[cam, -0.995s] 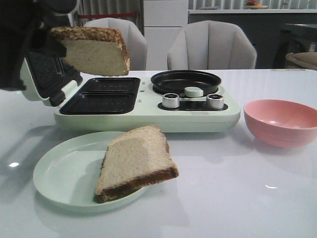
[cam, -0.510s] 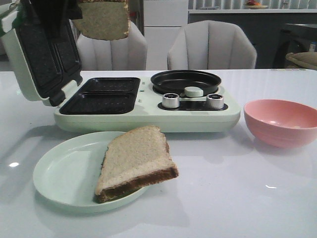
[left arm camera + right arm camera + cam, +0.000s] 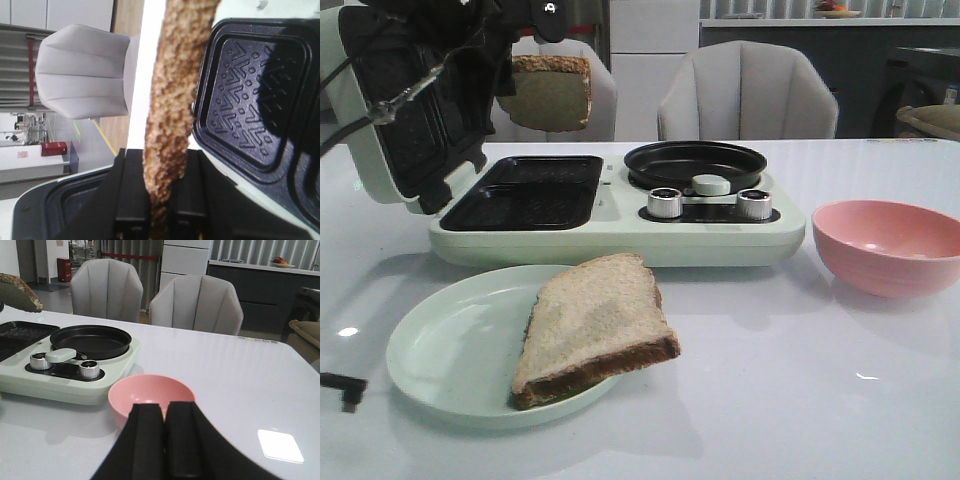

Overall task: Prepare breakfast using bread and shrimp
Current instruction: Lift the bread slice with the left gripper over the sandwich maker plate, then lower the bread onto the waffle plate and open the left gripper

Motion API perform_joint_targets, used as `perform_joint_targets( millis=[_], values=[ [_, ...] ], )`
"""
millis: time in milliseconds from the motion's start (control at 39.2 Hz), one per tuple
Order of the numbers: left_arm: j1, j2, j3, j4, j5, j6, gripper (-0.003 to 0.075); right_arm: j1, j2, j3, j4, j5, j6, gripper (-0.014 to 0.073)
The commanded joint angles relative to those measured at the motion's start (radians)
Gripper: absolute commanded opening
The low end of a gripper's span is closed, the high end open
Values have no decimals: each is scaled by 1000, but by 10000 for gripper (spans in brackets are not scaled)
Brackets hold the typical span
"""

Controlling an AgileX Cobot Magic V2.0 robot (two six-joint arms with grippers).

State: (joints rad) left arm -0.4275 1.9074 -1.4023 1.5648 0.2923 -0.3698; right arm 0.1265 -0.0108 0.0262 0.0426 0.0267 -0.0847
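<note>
The left gripper should keep hold of the bread slice and lower it about 10 cm first, until the slice's lower edge, which is above the black lower plate [image 3: 535, 195], reaches the plate. It's too early to let go, or the slice would drop.
My left gripper [image 3: 506, 76] is shut on one bread slice [image 3: 551, 92] and holds it upright in the air above the sandwich maker's open lower plates [image 3: 525, 190], next to the raised lid [image 3: 390, 120]. In the left wrist view the crust [image 3: 175, 85] runs between the gripper's [image 3: 161, 167] two fingers. The second bread slice [image 3: 595, 322] lies on the pale green plate [image 3: 440, 350] at the front. My right gripper [image 3: 165, 409] is shut and empty, just in front of the pink bowl [image 3: 150, 390]. No shrimp shows.
The pale green breakfast maker [image 3: 620, 235] has a round black pan [image 3: 695, 162], a pale green knob [image 3: 711, 184] and two metal dials. The pink bowl [image 3: 890, 245] stands at its right. Grey chairs stand behind the table. A black cable end [image 3: 345, 387] lies front left.
My left gripper has carried the bread slice farther from the camera and down a little. It now hangs over the maker's plates, and the arm partly covers the lid.
</note>
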Motion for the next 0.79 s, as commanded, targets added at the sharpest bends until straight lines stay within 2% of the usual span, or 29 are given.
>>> perform_joint_targets(
  millis=[0, 281, 765],
  values=[
    [18, -12, -69, 33, -24, -14, 113, -4, -22, -16, -4, -86, -6, 125],
    [43, 86, -87, 37, -31, -14, 114, -4, -22, -16, -4, -86, -6, 125],
    [69, 132, -87, 36, -47, -23, 127, -4, -22, -16, -4, -86, -6, 125]
  ],
)
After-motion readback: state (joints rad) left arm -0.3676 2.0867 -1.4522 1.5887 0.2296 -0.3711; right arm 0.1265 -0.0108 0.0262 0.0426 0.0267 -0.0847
